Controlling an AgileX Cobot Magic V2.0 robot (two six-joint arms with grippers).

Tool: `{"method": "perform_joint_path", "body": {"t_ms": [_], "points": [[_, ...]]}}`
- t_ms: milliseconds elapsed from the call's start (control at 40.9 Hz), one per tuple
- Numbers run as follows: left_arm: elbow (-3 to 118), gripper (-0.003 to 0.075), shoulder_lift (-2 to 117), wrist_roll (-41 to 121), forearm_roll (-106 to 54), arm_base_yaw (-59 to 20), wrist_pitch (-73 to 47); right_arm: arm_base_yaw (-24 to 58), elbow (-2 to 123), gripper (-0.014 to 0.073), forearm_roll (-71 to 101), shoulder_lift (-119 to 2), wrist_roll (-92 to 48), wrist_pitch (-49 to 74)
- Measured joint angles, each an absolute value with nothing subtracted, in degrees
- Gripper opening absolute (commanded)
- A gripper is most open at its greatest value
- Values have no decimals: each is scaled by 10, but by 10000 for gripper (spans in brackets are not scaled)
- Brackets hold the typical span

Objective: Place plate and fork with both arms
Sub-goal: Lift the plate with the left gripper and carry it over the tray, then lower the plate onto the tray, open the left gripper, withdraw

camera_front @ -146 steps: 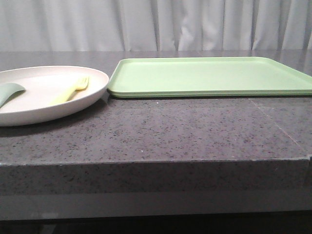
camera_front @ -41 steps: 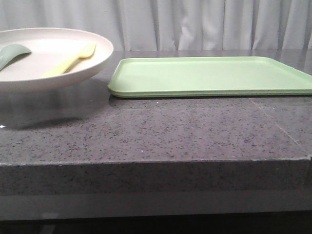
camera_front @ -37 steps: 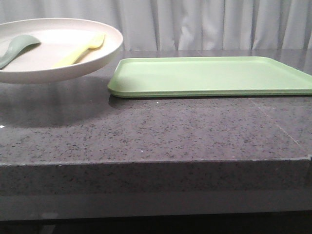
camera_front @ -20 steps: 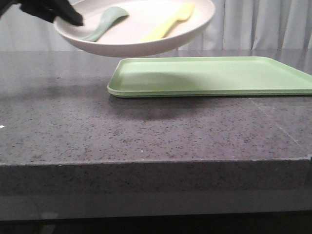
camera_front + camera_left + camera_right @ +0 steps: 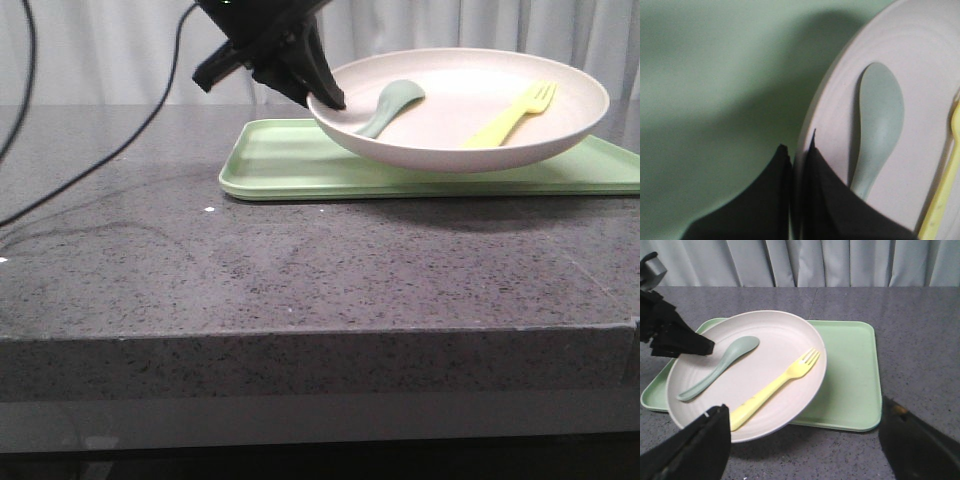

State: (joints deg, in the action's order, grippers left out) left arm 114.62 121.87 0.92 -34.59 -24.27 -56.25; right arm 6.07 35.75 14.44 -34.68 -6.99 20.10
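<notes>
My left gripper should keep holding the plate until I move it about 5 cm outward and lower it about 3 cm onto the tray, because the plate's bottom (image 5: 450, 162) still hangs tilted above the light-green tray (image 5: 280, 160).
The cream-white plate (image 5: 455, 85) hangs tilted just above the light-green tray (image 5: 280, 160). My left gripper (image 5: 325, 98) is shut on the plate's left rim, one finger inside and one outside, as the left wrist view (image 5: 799, 147) shows. The pale-yellow fork (image 5: 512, 115) lies in the plate's right half. A pale blue-green spoon (image 5: 390, 105) lies in it near the gripped rim. In the right wrist view the plate (image 5: 780, 332), fork (image 5: 780, 385) and spoon (image 5: 720, 367) show in front of my right gripper (image 5: 802, 407), which is open, empty and apart from the plate.
The tray (image 5: 850, 375) lies on the dark speckled stone table (image 5: 300, 270). Black cables (image 5: 90, 170) trail over the table's left part. A pale curtain (image 5: 100, 50) hangs behind the table.
The plate, with fork and spoon in it, has risen from the table's left side and moved right, to over the tray. My left gripper, gripping its rim, has come into the front view.
</notes>
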Motion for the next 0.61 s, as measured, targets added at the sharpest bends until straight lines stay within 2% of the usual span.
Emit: {"method": "perform_joint_path", "body": {"t_ms": [293,611], "points": [[1184,-17,1250,-94,-329,-243,-524,64,358,624,144,-347,-70,201],[1188,-17,1255,-194,-232,-243,-503,64,358,624,144,-347,-70,201]]}}
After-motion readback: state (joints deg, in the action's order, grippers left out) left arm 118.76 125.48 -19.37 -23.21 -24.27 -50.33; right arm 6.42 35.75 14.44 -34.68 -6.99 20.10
